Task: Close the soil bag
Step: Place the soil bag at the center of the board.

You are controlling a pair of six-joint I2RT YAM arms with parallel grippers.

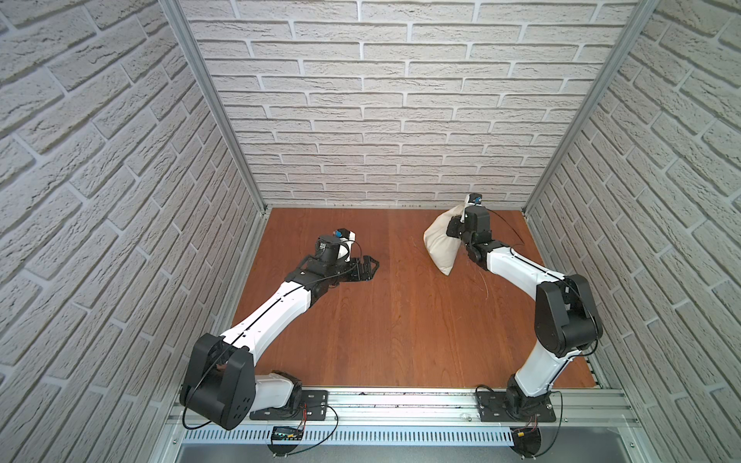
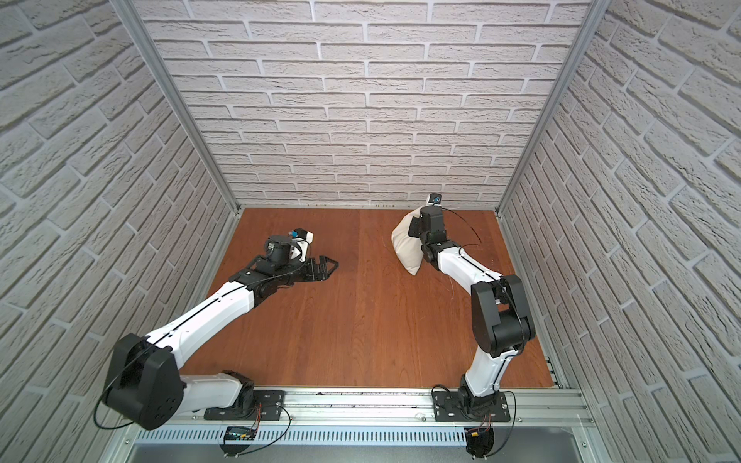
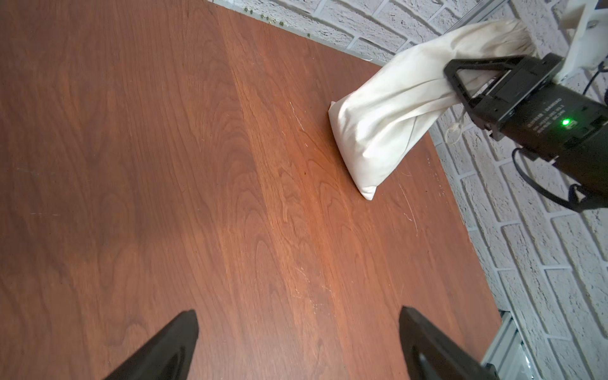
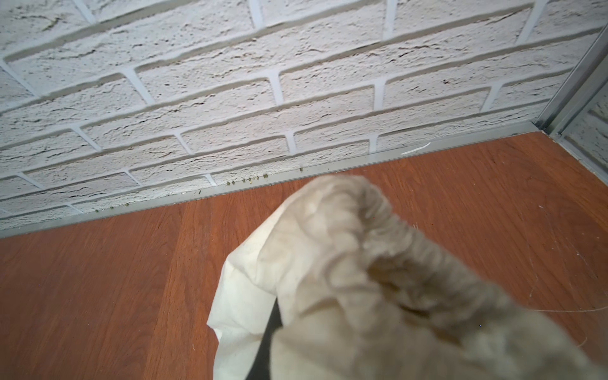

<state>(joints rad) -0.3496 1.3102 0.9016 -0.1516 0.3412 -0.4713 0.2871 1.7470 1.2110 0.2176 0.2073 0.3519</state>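
My right gripper should keep holding the soil bag and lower its neck about 9 cm toward the tabletop before letting go, since my fingers still hold the gathered neck [image 1: 462,207] [image 4: 345,212] high above it.
The soil bag [image 1: 437,242] [image 2: 405,245] is a cream cloth sack at the table's back right. Its bottom rests on the wood and its neck is lifted and tilted toward the back wall. My right gripper [image 1: 455,227] [image 2: 415,229] is shut on the bag's upper part just below the gathered neck, seen from the side in the left wrist view [image 3: 459,82]. The bag's cord [image 3: 455,130] dangles under that gripper. The bunched cloth [image 4: 362,263] fills the lower middle of the right wrist view and hides all but a dark sliver of one finger [image 4: 268,332]. My left gripper [image 1: 371,267] [image 2: 331,266] [image 3: 297,314] is open over bare wood at the left middle, well apart from the bag [image 3: 388,108].
White brick-pattern walls close the table [image 1: 401,328] on three sides, with aluminium posts at the back corners. Small greenish crumbs [image 4: 250,179] lie along the foot of the back wall. An aluminium rail [image 1: 401,405] carrying both arm bases runs along the front edge.
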